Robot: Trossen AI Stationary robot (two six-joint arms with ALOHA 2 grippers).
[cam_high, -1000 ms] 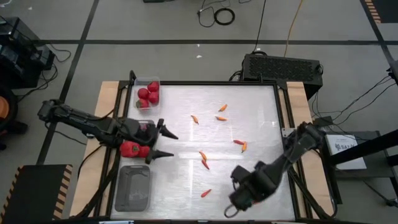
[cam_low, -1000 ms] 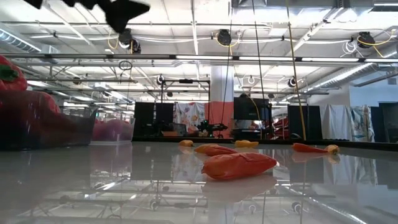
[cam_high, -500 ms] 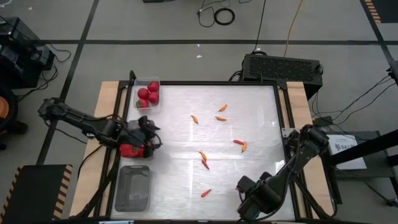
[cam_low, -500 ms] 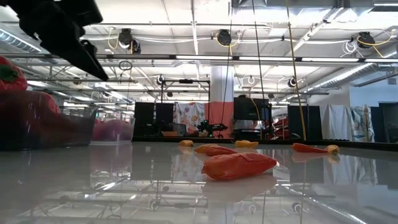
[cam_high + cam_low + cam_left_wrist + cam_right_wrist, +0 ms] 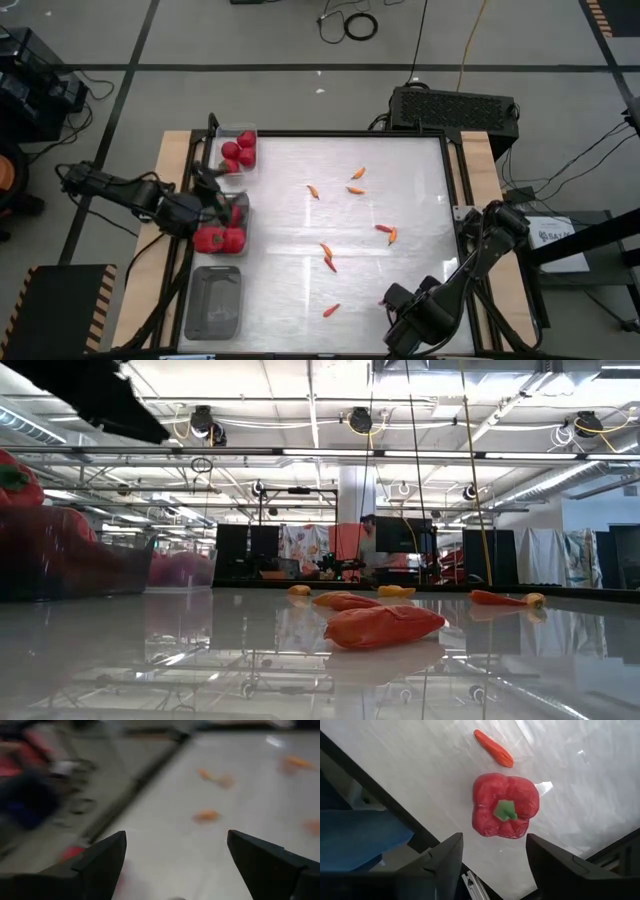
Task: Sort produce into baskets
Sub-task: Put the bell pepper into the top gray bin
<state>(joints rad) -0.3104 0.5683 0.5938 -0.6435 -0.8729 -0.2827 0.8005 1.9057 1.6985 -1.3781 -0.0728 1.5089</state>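
My right gripper grips the red bell pepper by its green stem (image 5: pixel 505 810) next, to sort the pepper into the grey tray of bell peppers.
A red bell pepper (image 5: pixel 505 807) with a green stem stands stem-up on the table near its front right. My right gripper (image 5: pixel 492 855) hangs open above it, pointing down, touching nothing; in the high view my right gripper (image 5: pixel 408 325) hides the pepper. My left gripper (image 5: pixel 218 190) is open over the grey tray of bell peppers (image 5: pixel 220 240) at the table's left edge, nothing between its fingers (image 5: pixel 175 865). Tomatoes (image 5: pixel 238 152) fill the clear tray at the far left. Several chili peppers (image 5: pixel 326 250) lie scattered on the table, one (image 5: pixel 492 748) beside the bell pepper.
An empty grey tray (image 5: pixel 212 300) sits at the near left. A black box (image 5: pixel 455 108) stands beyond the table's far right corner. The table's dark frame (image 5: pixel 455 200) runs along its edges. A chili (image 5: pixel 385 625) lies close to the low camera.
My left gripper has drawn back from the table's middle toward its left edge, over the bell pepper tray, and has turned toward the far edge. My right gripper has shifted toward the table's right edge, come down a little and opened wider.
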